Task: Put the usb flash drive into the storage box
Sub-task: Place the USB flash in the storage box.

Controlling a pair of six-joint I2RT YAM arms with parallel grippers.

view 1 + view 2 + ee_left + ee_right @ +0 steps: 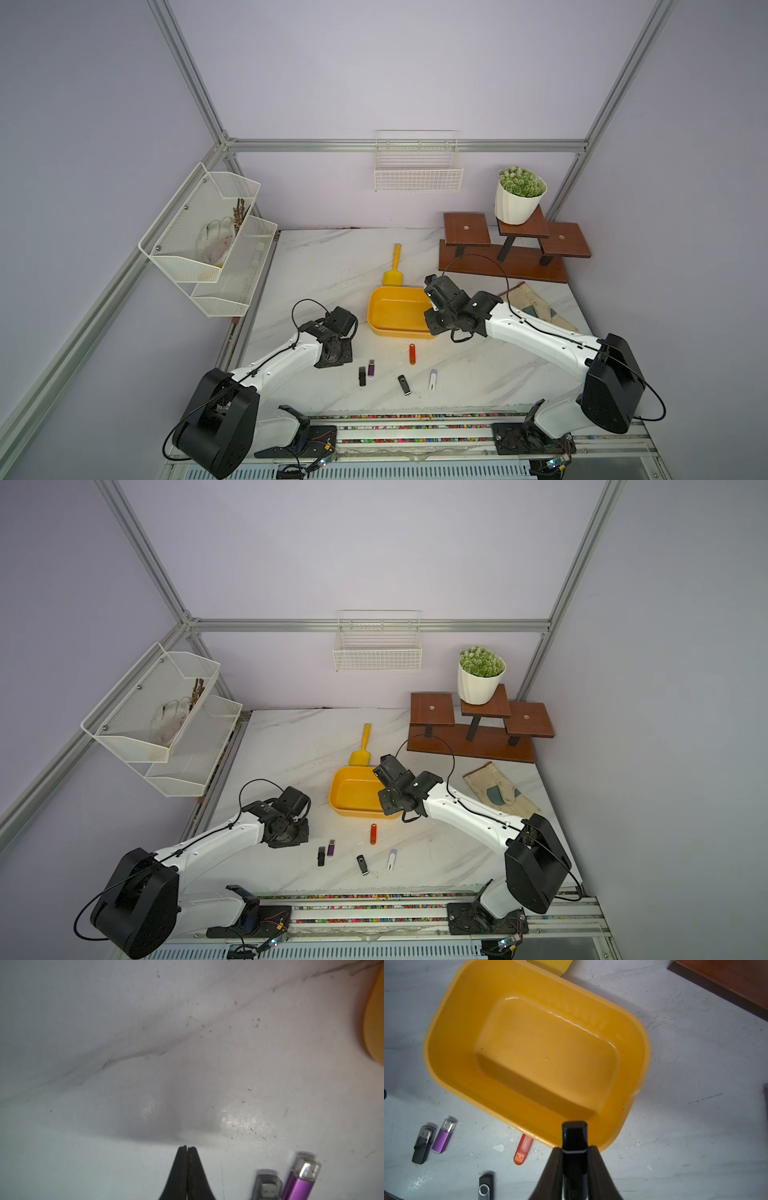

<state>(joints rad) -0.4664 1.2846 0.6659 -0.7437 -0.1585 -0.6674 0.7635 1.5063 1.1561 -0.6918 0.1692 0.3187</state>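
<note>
My left gripper will next need to reopen and move over the black clear-capped drive (362,376) (268,1186) before closing on its body, because its fingers are shut beside the drive.
The yellow storage box (376,309) (338,789) (446,1047) stands mid-table with nothing inside. My right gripper (575,1147) (434,324) hangs over the box's near right corner, shut on a black usb flash drive (574,1136) that sticks out past the fingertips. My left gripper (187,1148) (336,359) is shut and holds nothing, low over the marble left of the box. Beside it lie a purple drive (299,1182) (371,368) and a black clear-capped drive (268,1186) (362,376). A red drive (412,354) (523,1149), a black swivel drive (404,385) and a white drive (433,379) lie in front of the box.
A yellow long-handled scoop (395,266) lies behind the box. A wooden stepped stand (511,257) with a potted plant (519,199) fills the back right, and a mitt (536,305) lies before it. A wire basket (417,166) hangs on the back wall; a mesh rack (208,237) hangs at the left.
</note>
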